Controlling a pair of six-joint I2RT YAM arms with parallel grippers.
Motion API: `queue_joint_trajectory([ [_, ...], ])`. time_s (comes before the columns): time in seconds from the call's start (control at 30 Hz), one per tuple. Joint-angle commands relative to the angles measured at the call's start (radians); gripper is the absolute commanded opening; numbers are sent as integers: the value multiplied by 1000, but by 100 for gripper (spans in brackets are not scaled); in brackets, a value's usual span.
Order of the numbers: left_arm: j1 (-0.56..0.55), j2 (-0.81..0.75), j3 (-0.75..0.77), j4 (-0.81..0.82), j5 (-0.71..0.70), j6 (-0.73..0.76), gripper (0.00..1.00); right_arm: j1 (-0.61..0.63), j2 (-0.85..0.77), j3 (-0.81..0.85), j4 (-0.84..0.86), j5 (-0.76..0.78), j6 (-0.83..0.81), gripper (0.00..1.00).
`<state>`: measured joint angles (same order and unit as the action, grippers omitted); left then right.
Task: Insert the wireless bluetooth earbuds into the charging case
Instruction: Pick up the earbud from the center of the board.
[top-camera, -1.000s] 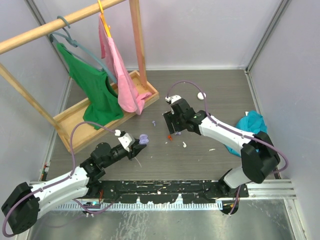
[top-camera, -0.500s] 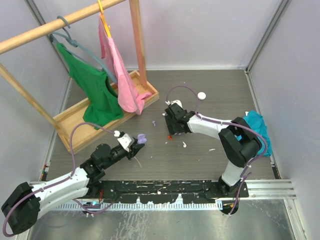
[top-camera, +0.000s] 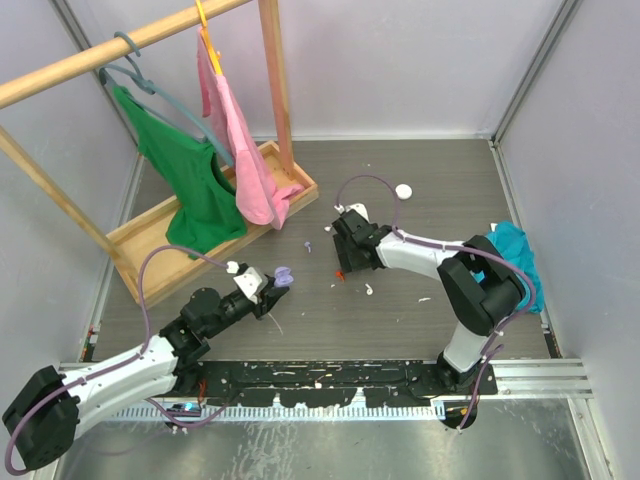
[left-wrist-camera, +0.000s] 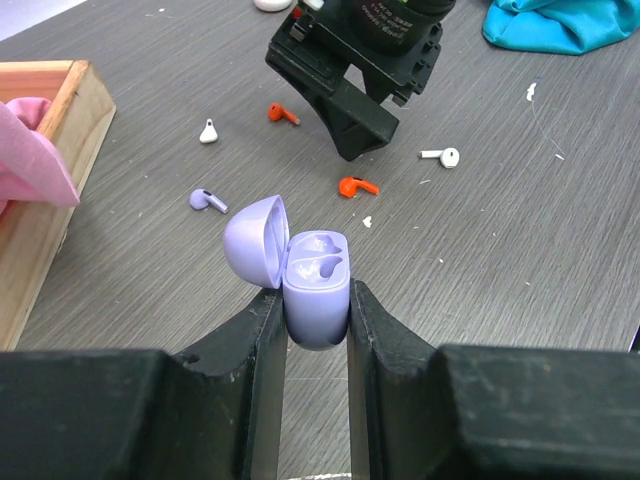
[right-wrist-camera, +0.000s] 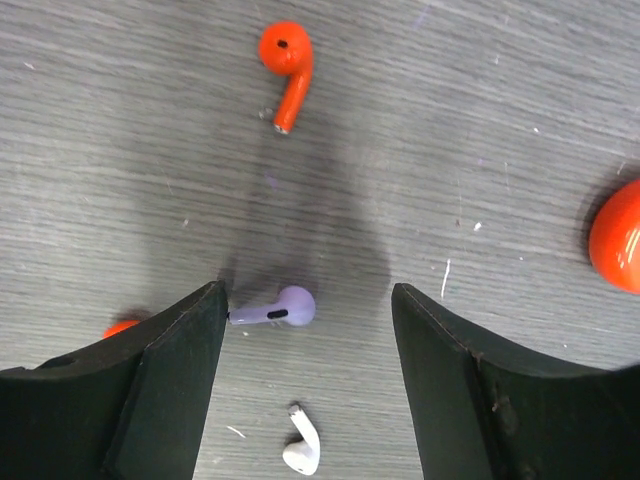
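The lilac earbud has to go into the charging case with its stem free, so the right gripper should grab the earbud by its rounded head (right-wrist-camera: 297, 305).
My left gripper (left-wrist-camera: 317, 305) is shut on a lilac charging case (left-wrist-camera: 318, 268) whose lid (left-wrist-camera: 255, 240) stands open; both sit near the table's front left (top-camera: 283, 277). My right gripper (right-wrist-camera: 308, 295) hangs open, low over the table, with a lilac earbud (right-wrist-camera: 282, 307) lying between its fingertips, the stem tip by the left finger. A white earbud (right-wrist-camera: 303, 452) lies nearer and a red earbud (right-wrist-camera: 285, 58) farther off. In the left wrist view another lilac earbud (left-wrist-camera: 208, 200), two red buds (left-wrist-camera: 357, 186) and two white buds (left-wrist-camera: 443, 155) surround the right gripper (left-wrist-camera: 352, 110).
A wooden clothes rack (top-camera: 268, 160) with green and pink garments stands at the back left. A teal cloth (top-camera: 505, 250) lies at the right. A white round case (top-camera: 403, 191) sits behind the right arm. A red rounded object (right-wrist-camera: 618, 250) shows at the right wrist view's edge.
The right arm has lowered its gripper toward the lilac earbud. The left arm and the case have stayed still.
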<state>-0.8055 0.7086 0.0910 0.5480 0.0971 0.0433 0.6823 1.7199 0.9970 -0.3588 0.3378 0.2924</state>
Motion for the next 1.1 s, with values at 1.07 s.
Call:
queue_joint_trajectory([
  [1.07,-5,-18,2,73,1,13,0,-92,20,100,-89,-196,157,44],
])
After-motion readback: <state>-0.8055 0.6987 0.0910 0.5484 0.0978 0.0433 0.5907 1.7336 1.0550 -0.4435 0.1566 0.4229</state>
